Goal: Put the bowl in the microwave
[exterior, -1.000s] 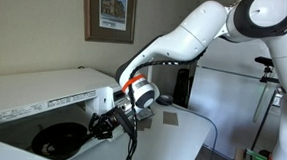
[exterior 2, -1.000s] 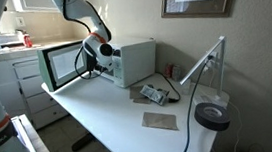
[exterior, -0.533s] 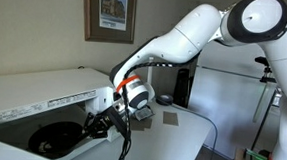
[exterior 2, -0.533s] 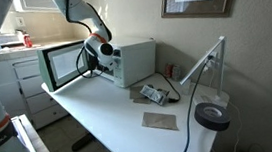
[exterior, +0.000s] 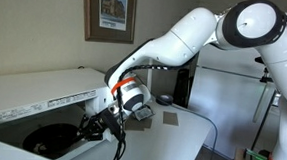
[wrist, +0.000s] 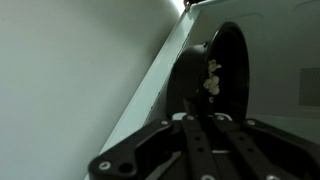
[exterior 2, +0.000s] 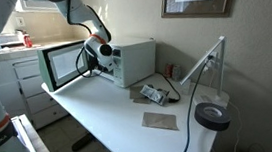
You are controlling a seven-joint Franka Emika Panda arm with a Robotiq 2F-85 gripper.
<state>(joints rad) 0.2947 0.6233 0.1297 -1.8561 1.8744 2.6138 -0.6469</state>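
The bowl (exterior: 46,140) is low over the bottom of the microwave and would settle inside if my gripper opened now, so it is time to let go.
The white microwave (exterior: 43,92) stands open; in an exterior view its door (exterior 2: 65,65) swings out to the left of the body (exterior 2: 133,61). The glossy black bowl (exterior: 46,140) is inside the cavity, held low over the floor. My gripper (exterior: 92,128) reaches into the opening, with its fingers closed on the bowl's rim. In the wrist view the bowl (wrist: 226,70) appears on edge in the fingers (wrist: 190,102), with several pale pieces on it. The turntable is hidden.
On the white table lie a tan mat (exterior 2: 160,120), a small device with cables (exterior 2: 156,92) and a black roll of tape (exterior 2: 212,116). The roll of tape (exterior: 162,98) sits behind the arm. Cabinets (exterior 2: 17,87) stand past the microwave door.
The gripper has moved left and down, deeper into the microwave opening, with the bowl still in it.
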